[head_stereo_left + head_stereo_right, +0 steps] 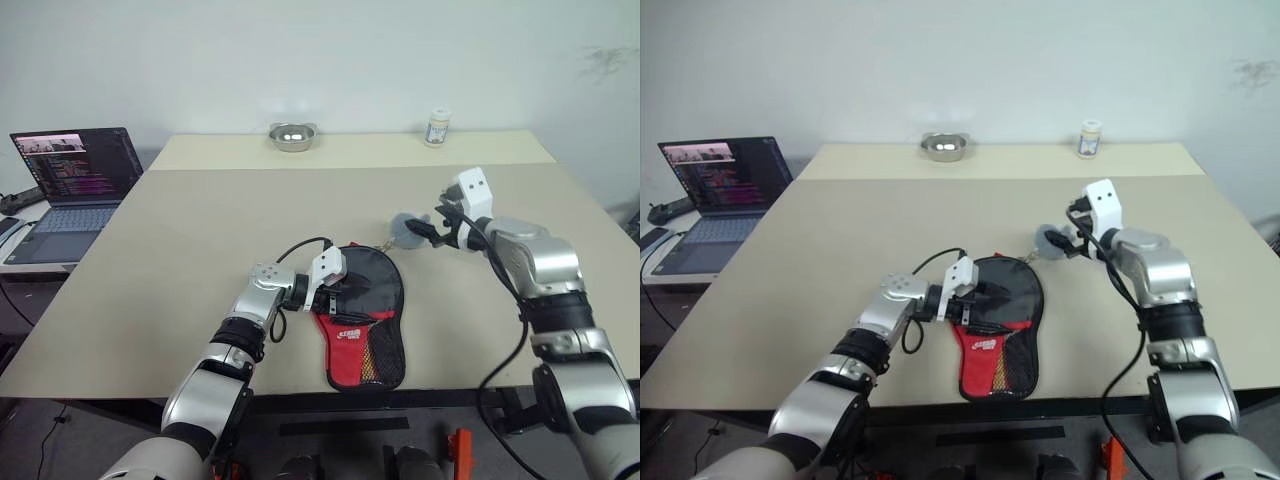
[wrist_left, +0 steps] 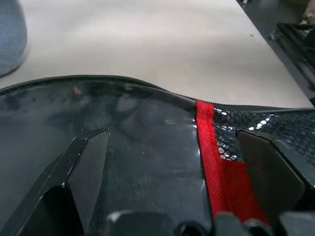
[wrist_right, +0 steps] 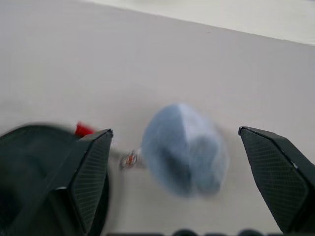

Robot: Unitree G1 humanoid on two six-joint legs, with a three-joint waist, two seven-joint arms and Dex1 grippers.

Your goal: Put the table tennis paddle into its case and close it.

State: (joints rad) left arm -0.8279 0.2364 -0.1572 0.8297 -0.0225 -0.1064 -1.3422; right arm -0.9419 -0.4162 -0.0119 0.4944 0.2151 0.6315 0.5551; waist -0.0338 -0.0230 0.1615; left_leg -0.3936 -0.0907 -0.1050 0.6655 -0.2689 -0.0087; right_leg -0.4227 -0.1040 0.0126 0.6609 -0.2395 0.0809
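Note:
My right gripper would miss the grey-blue pompom (image 1: pixel 404 228) below; it should first come down.
The case (image 1: pixel 365 310) lies flat near the table's front edge, its round black part farther back and its red mesh-pocket part toward the front. The table tennis paddle is hidden. My left gripper (image 1: pixel 345 290) reaches in from the left at the case's edge and is open, its fingers (image 2: pixel 86 162) spread over the black fabric (image 2: pixel 142 123) and the red seam. A grey-blue pompom (image 1: pixel 404 228) lies on the table just past the case's far right rim, joined to it by a small ring. My right gripper (image 1: pixel 420 232) is open and faces the pompom (image 3: pixel 184 150) at close range.
The beige table (image 1: pixel 200 230) has an open laptop (image 1: pixel 75 185) on a lower surface off its left side. A metal bowl (image 1: pixel 292 136) and a small jar (image 1: pixel 437 128) stand at the back edge. The case's front end lies close to the table's front edge.

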